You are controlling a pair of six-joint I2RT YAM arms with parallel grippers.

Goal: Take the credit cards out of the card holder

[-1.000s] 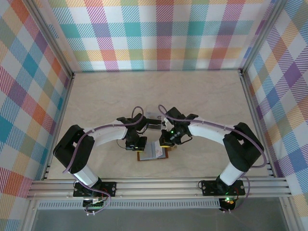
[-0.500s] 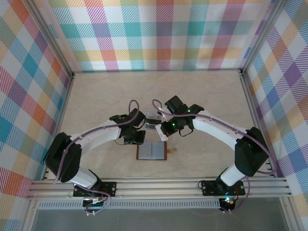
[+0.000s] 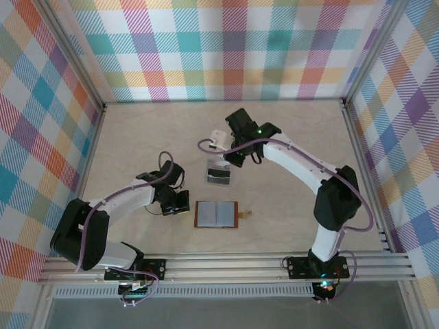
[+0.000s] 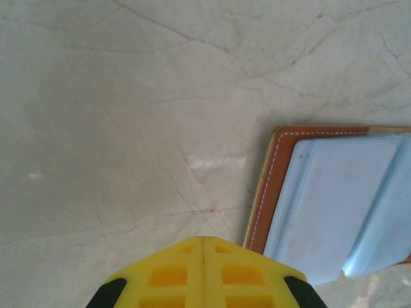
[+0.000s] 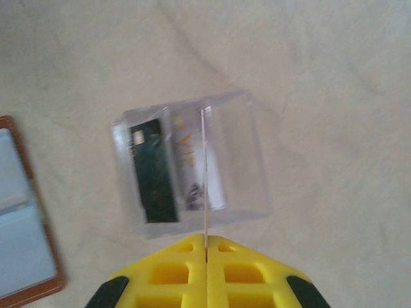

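The robot's right gripper should keep holding this card and first lower about 7 cm and move about 5 cm outward before letting go, because the card is high above the clear box (image 5: 241, 160) and would fall against the pale card if the gripper opened now.
The brown card holder (image 3: 217, 214) lies open and flat, its grey-blue pockets facing up; its left half shows in the left wrist view (image 4: 334, 205). My right gripper (image 5: 206, 239) is shut on a thin pale credit card (image 5: 205, 167), seen edge-on; from above this card (image 3: 218, 139) sticks out left of the right gripper (image 3: 228, 147). Below it lie a dark card (image 5: 153, 170) and a pale card (image 5: 192, 173) inside a clear box (image 5: 241, 160). My left gripper (image 4: 203, 239) is shut and empty, just left of the holder (image 3: 177, 203).
The clear box (image 3: 219, 175) sits on the beige table just beyond the card holder. A small tan strap tab (image 3: 245, 214) pokes out at the holder's right edge. Checked walls enclose the table on three sides.
My right arm has risen and swung away from the card holder to above the clear box, carrying the card. My left arm has drawn back to the left, uncovering the holder.
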